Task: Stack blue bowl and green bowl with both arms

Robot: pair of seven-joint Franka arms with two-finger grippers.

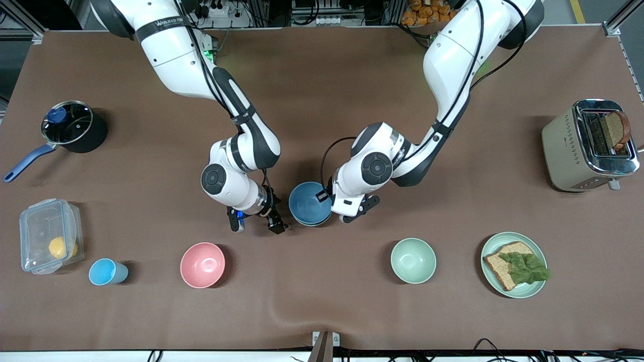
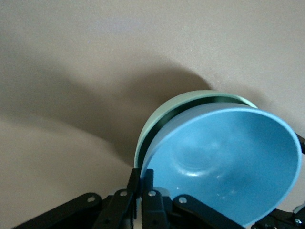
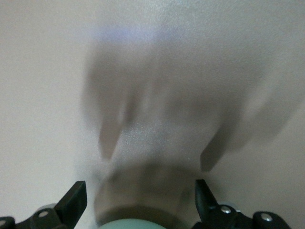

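Observation:
The green bowl's rim goes around the centered blue bowl's side, so my left gripper needs to open.
The blue bowl is at the table's middle. In the left wrist view the blue bowl lies tilted inside the green bowl, with a dark gap between their rims. My left gripper is shut on the blue bowl's rim, its fingers pinching the wall. My right gripper is open and empty, over bare table beside the stack toward the right arm's end. Its wrist view shows spread fingers and a pale green sliver at the picture's edge; I cannot tell what that is.
A paler mint bowl and a pink bowl stand nearer the front camera. A light-blue cup, a lidded box, a pot, a green plate with bread and a toaster stand toward the table's ends.

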